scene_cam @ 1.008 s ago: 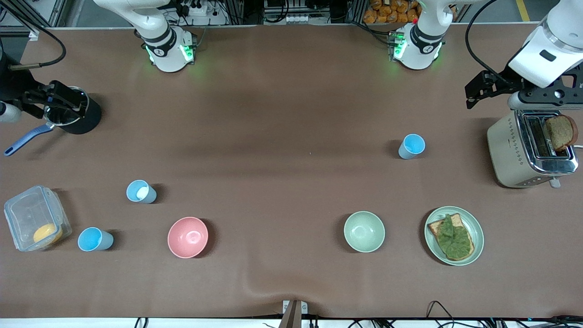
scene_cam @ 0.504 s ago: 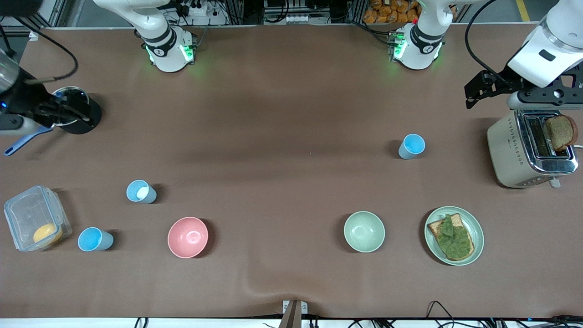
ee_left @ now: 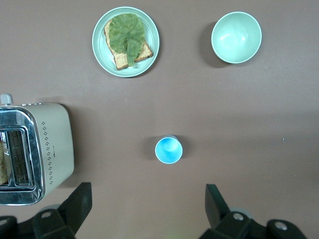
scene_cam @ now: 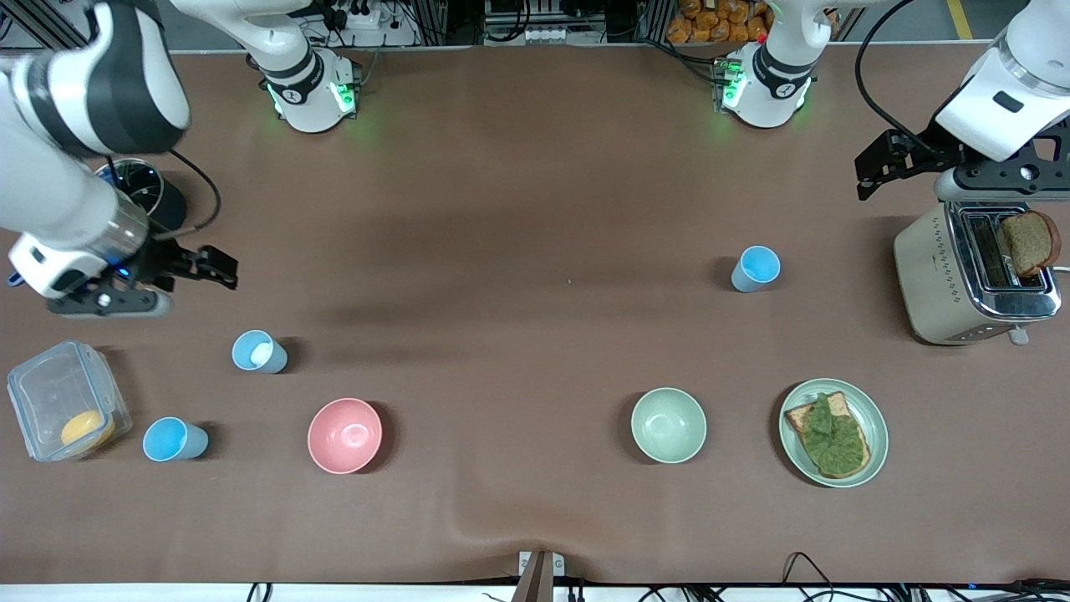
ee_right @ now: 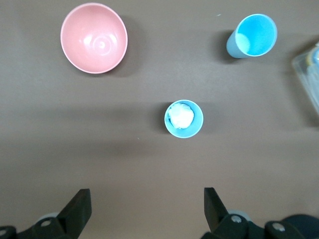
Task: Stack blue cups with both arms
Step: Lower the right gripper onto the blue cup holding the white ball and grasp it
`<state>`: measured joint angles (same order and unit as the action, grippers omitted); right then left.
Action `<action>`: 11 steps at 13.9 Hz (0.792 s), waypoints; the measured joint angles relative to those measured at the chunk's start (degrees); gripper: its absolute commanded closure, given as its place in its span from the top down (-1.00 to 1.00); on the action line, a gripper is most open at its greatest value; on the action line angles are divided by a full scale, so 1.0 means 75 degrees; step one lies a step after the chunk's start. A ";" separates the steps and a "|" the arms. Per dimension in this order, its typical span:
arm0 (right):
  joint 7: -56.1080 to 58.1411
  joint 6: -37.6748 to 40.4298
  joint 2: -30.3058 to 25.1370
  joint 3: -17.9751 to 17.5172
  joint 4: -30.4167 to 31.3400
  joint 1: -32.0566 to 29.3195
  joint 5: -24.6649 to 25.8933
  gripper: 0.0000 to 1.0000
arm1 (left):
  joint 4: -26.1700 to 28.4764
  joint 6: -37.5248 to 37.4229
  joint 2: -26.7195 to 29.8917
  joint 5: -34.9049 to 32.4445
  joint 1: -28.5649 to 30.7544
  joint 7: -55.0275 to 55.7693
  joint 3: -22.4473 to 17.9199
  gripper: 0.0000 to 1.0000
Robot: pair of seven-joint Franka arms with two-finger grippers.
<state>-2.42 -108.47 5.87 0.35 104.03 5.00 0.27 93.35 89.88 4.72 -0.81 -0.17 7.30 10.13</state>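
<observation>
The stack of blue cups needs a start, so my right gripper needs to grab the cup with the white lump (scene_cam: 262,353) by its rim (scene_cam: 259,333) next.
Three blue cups stand upright on the brown table. One cup (scene_cam: 259,351) holds a white lump and also shows in the right wrist view (ee_right: 184,118). An empty cup (scene_cam: 174,440) stands nearer the camera, beside the clear box, and shows in the right wrist view too (ee_right: 251,36). The third cup (scene_cam: 756,268) stands alone toward the left arm's end and shows in the left wrist view (ee_left: 168,150). My right gripper (scene_cam: 219,269) is open and empty in the air, close to the cup with the lump (ee_right: 146,206). My left gripper (scene_cam: 865,167) is open and empty beside the toaster (ee_left: 148,204).
A pink bowl (scene_cam: 344,435) and a pale green bowl (scene_cam: 668,425) stand near the camera. A plate with toast and lettuce (scene_cam: 869,456), a toaster (scene_cam: 945,276) with bread, a clear box (scene_cam: 50,393) and a black pot (scene_cam: 159,201) are also there.
My right arm has swung away from the black pot toward the cup with the white lump, gripper open. My left arm has hardly moved. The cups have not moved.
</observation>
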 measured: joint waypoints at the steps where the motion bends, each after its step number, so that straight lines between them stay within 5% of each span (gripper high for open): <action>1: 0.0023 -0.0224 0.0179 0.0003 0.0070 0.0001 0.0000 1.00 | 0.0000 0.0000 0.0000 0.0000 0.0001 0.0000 0.0000 1.00; 7: 0.0023 -0.2583 0.1066 0.0093 0.1348 -0.0016 0.0000 1.00 | -0.0001 0.0000 -0.0001 0.0000 0.0001 0.0000 -0.0001 1.00; 11: 0.0022 -0.3317 0.1589 0.0149 0.1403 -0.0156 0.0000 1.00 | -0.0008 0.0000 -0.0001 0.0000 -0.0019 0.0000 0.0015 1.00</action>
<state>-2.25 -133.35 17.79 1.46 114.55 3.83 0.27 93.29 89.89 4.71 -0.81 -0.31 7.30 10.24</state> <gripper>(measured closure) 0.000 0.000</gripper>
